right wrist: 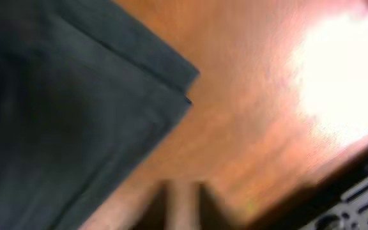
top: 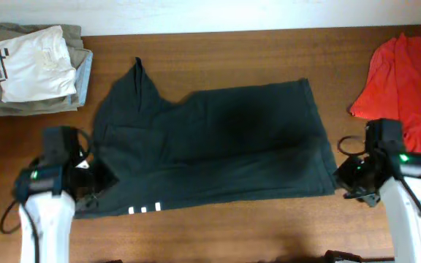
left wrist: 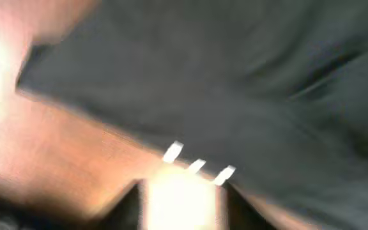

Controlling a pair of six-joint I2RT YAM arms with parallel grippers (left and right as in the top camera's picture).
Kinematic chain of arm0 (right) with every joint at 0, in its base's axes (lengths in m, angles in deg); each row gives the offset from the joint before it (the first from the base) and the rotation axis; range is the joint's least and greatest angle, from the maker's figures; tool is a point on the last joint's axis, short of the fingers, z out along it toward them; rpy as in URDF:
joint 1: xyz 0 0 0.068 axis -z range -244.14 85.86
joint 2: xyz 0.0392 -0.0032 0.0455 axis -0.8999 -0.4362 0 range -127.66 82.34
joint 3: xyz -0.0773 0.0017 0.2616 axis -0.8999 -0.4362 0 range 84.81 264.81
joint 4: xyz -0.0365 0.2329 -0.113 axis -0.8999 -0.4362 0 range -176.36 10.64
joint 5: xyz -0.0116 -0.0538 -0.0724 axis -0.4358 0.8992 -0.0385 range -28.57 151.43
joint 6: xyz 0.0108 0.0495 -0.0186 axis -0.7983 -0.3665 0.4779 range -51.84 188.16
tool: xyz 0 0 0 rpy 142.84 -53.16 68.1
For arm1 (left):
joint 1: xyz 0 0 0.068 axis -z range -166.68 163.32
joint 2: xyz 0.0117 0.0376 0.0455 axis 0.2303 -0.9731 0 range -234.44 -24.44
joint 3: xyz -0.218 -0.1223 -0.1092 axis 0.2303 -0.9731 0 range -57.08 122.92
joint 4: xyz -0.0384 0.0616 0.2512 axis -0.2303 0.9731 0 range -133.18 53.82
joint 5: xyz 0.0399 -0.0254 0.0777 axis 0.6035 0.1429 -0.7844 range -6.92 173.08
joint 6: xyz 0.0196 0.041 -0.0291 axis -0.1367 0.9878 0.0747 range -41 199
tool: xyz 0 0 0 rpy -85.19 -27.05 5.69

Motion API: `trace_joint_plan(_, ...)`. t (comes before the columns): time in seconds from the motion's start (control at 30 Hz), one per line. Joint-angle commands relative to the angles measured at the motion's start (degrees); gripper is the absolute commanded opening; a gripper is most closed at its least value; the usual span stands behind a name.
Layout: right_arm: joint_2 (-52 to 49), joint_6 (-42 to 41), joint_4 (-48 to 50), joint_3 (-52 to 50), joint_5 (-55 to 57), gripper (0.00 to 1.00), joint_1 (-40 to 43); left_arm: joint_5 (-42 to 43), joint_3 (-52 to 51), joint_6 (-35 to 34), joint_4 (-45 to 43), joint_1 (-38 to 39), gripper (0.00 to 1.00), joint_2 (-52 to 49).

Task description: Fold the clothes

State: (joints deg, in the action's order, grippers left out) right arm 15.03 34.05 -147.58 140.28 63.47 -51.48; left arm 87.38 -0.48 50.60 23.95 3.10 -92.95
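Observation:
I should next pick up the black T-shirt with my right gripper by its far corner nearest the red T-shirt [top: 408, 80], to fold the shirt's far edge back toward my base.
The black T-shirt [top: 218, 142] lies folded lengthwise across the middle of the table, plain side up. A few white bits of lettering [top: 143, 210] peek out at its front edge and also show in the left wrist view [left wrist: 197, 165]. My left gripper [top: 99, 180] is at the shirt's front left corner; its fingers [left wrist: 179, 195] are apart and hold nothing. My right gripper [top: 344, 175] is just off the shirt's front right corner [right wrist: 187, 83]; its fingers [right wrist: 184, 195] show a narrow gap over bare wood. The red T-shirt [top: 408, 80] lies at the far right. Both wrist views are blurred.
A stack of folded clothes [top: 35, 69], a white one on top, sits at the back left corner. The wooden table [top: 218, 234] shows in front of the black shirt. The table's back edge runs along the top of the overhead view.

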Motion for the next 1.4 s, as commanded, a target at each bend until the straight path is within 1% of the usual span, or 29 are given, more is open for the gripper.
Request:
trace_joint_plan(0.0, 1.4, 6.1, 1.0, 10.7, 0.0, 0.73, 0.1, 5.8, 0.5, 0.3, -10.1, -0.3, 0.82, 6.6)
trace_joint_plan(0.03, -1.1, 9.7, 2.5, 17.4, -3.3, 0.87, 0.1, 10.3, 0.9, 2.6, -16.8, -0.3, 0.87, 4.6)
trace_joint_plan(0.07, -4.0, 12.1, 3.3, 22.6, -6.0, 0.89, 0.1, 12.5, 1.7, 4.6, -21.8, 0.0, 0.92, 1.9)
trace_joint_plan(0.1, -9.4, 14.4, 3.6, 29.4, -8.7, 0.95, 0.1, 12.4, 4.1, 6.4, -26.8, 1.2, 0.92, -3.5)
trace_joint_plan(0.13, -13.3, 15.3, 3.0, 33.0, -10.7, 1.00, 0.1, 12.5, 7.5, 8.6, -28.6, 2.8, 0.93, -9.4)
trace_joint_plan(0.17, -16.3, 15.3, 2.2, 35.3, -12.1, 1.00, 0.0, 12.5, 11.0, 10.7, -28.8, 4.4, 0.94, -14.6)
trace_joint_plan(0.2, -20.5, 15.3, 1.5, 36.9, -13.3, 1.00, 0.0, 12.3, 15.5, 11.9, -28.5, 6.3, 0.99, -21.0)
trace_joint_plan(0.23, -23.9, 15.5, 0.9, 36.9, -13.9, 1.00, 0.0, 12.3, 21.0, 11.8, -27.7, 8.1, 0.99, -29.5)
trace_joint_plan(0.3, -29.2, 16.3, -1.4, 36.9, -13.9, 1.00, -0.6, 12.3, 29.5, 11.8, -25.4, 10.0, 0.99, -40.5)
trace_joint_plan(0.37, -35.7, 18.9, -3.6, 36.8, -13.8, 1.00, -2.5, 12.2, 39.8, 11.2, -23.4, 11.5, 0.99, -52.0)
trace_joint_plan(0.43, -37.3, 18.9, -3.5, 36.8, -13.6, 1.00, -3.5, 11.8, 44.6, 9.6, -23.2, 11.6, 0.99, -57.7)
trace_joint_plan(0.53, -37.2, 18.9, -2.9, 36.8, -13.4, 1.00, -4.1, 11.5, 45.0, 9.0, -25.5, 11.6, 0.99, -62.0)
trace_joint_plan(0.63, -37.2, 18.9, -2.9, 36.8, -13.4, 1.00, -4.1, 9.3, 45.0, 8.5, -25.7, 11.6, 0.98, -63.6)
trace_joint_plan(0.67, -37.2, 18.9, -2.9, 36.8, -13.4, 1.00, -4.1, 9.2, 45.0, 8.5, -26.4, 11.6, 0.85, -63.9)
trace_joint_plan(0.7, -37.2, 18.9, -3.0, 36.8, -13.4, 1.00, -4.1, 9.2, 45.0, 8.5, -26.7, 11.6, 0.76, -64.1)
trace_joint_plan(0.73, -37.2, 18.9, -2.9, 36.8, -13.4, 1.00, -4.1, 9.2, 45.0, 8.5, -26.8, 11.6, 0.63, -64.4)
trace_joint_plan(0.8, -37.2, 18.9, -2.4, 36.8, -13.4, 1.00, -4.1, 9.2, 45.0, 8.6, -26.6, 11.6, 0.48, -65.0)
trace_joint_plan(0.83, -37.2, 18.9, -0.3, 36.8, -13.4, 1.00, -4.1, 9.2, 45.0, 8.6, -26.5, 11.6, 0.33, -65.3)
trace_joint_plan(0.87, -37.2, 18.9, 3.7, 36.8, -13.4, 1.00, -4.1, 9.1, 45.0, 8.6, -26.6, 11.6, 0.29, -65.5)
trace_joint_plan(0.9, -37.3, 18.9, 7.2, 36.8, -13.4, 0.99, -4.1, 7.3, 45.0, 8.5, -26.6, 11.6, 0.19, -65.5)
trace_joint_plan(0.93, -37.3, 18.9, 11.1, 36.8, -13.4, 0.99, -4.1, 5.3, 45.0, 8.6, -26.6, 11.6, 0.12, -65.5)
trace_joint_plan(0.97, -37.7, 18.9, 17.1, 36.8, -13.5, 0.99, -4.1, 3.1, 45.0, 8.6, -26.6, 11.6, 0.06, -65.5)
trace_joint_plan(1.03, -41.6, 18.7, 27.2, 36.8, -14.0, 0.99, -4.1, 2.8, 45.0, 8.6, -26.7, 11.6, 0.03, -65.5)
trace_joint_plan(1.07, -45.5, 18.7, 33.4, 36.8, -14.6, 0.99, -4.1, 2.8, 45.0, 8.6, -26.6, 11.6, 0.02, -65.5)
trace_joint_plan(1.13, -49.5, 18.9, 38.9, 36.9, -14.5, 0.99, -4.2, 2.7, 45.0, 8.6, -26.6, 11.6, 0.03, -65.5)
trace_joint_plan(1.2, -55.0, 21.9, 44.3, 36.9, -13.6, 0.99, -6.6, 2.7, 45.0, 8.6, -26.7, 11.6, 0.03, -65.5)
trace_joint_plan(1.27, -58.1, 21.9, 46.6, 36.9, -6.1, 0.99, -10.2, 2.7, 44.9, 8.6, -26.6, 11.6, 0.03, -65.5)
trace_joint_plan(1.3, -59.1, 21.9, 46.9, 36.9, -1.3, 0.99, -12.1, 2.7, 44.8, 8.6, -26.6, 11.6, 0.03, -65.5)
trace_joint_plan(1.37, -60.2, 21.6, 46.2, 36.9, 4.4, 0.99, -13.8, 2.7, 44.7, 8.6, -26.6, 11.6, 0.03, -65.5)
